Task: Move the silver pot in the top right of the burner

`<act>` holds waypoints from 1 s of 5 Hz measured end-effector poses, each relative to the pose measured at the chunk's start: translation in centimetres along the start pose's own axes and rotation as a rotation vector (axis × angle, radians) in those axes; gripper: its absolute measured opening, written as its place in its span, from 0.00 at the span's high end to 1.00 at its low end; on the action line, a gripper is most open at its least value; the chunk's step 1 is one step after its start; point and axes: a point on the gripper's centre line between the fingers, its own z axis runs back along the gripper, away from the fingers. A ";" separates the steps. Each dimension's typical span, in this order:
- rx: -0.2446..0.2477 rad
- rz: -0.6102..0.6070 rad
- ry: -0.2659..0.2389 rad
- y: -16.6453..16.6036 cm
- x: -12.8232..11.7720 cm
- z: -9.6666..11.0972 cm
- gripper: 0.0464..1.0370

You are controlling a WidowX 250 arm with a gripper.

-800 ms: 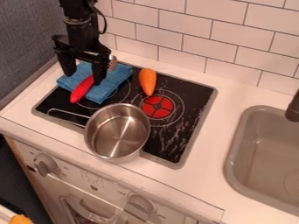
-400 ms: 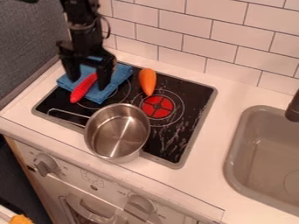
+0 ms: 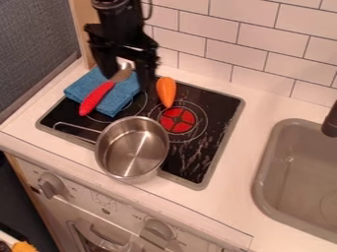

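Observation:
I will next grip the silver pot [image 3: 132, 149] by its side opposite the pot's wire handle to move it to the burner.
The black gripper [image 3: 126, 78] hangs over the blue cloth at the back left of the stove, its fingers wide apart. Between and below them lies a spoon with a red handle. A silver pot [image 3: 132, 149] stands upright across the front edge of the black cooktop [image 3: 217, 113], below and to the right of the gripper and apart from it. Its wire handle points left over the cooktop's front left corner. The red-marked burner [image 3: 178, 120] lies behind the pot, to its right.
A blue cloth [image 3: 119, 100] under the red-handled spoon [image 3: 97, 98] covers the back left of the cooktop. An orange carrot [image 3: 166, 92] lies behind the red burner. The sink [image 3: 299, 177] is at the right, a tiled wall at the back.
The gripper has moved to the right over the cloth, and more of the spoon shows. Pot, carrot and cloth have stayed where they were.

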 end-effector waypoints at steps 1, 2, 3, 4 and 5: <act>0.008 -0.115 0.084 -3.8 -2.9 -2.0 0.04; 0.049 -0.096 0.120 -3.8 -5.2 -4.2 0.04; 0.084 -0.092 0.179 -3.8 -6.6 -8.3 0.04; 0.086 -0.069 0.159 -3.8 -6.3 -9.4 0.04; 0.075 -0.064 0.147 -4.0 -6.5 -9.5 0.10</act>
